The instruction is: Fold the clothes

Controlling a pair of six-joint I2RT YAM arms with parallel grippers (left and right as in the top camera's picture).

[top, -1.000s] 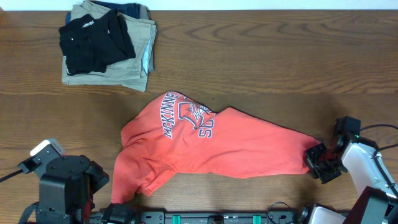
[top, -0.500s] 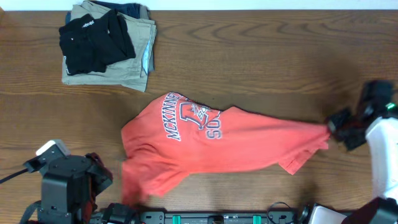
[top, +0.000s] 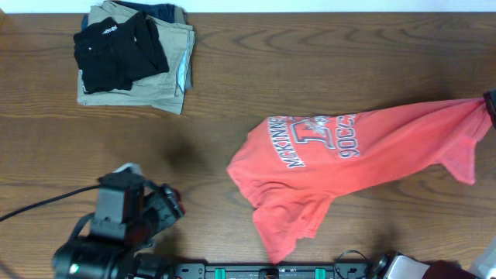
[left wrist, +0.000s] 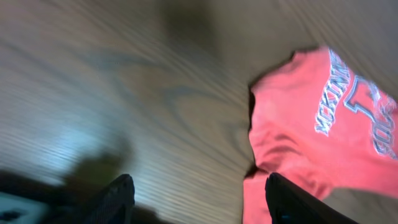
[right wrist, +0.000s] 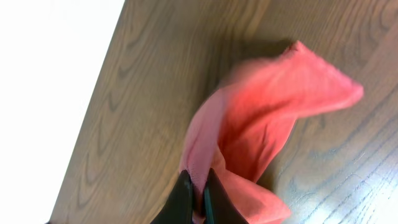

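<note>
My left gripper should next take hold of the T-shirt's sleeve that sticks out toward my base, at the opposite end from the corner at my right gripper, so both grippers can spread the T-shirt for folding.
The clothes, a coral-red T-shirt [top: 341, 159] with white arched lettering, lie stretched across the right half of the table, the chest print facing up. My right gripper [right wrist: 199, 196] is shut on a bunched corner of the shirt. From overhead it shows only as a dark tip [top: 490, 103] at the frame's right edge. My left gripper [top: 172, 203] stands open over bare wood to the left of the shirt. In the left wrist view its jaws [left wrist: 199, 205] are wide apart with nothing between them, and the shirt's edge [left wrist: 311, 137] lies by the right finger.
A stack of folded garments sits at the back left, a black one [top: 120, 50] on top of khaki trousers [top: 167, 93]. In the right wrist view the table edge [right wrist: 102, 81] runs close by the held corner.
My right gripper has dragged the shirt to the right and toward the back. My left gripper has let go of the shirt's lower left edge, opened and moved right.
</note>
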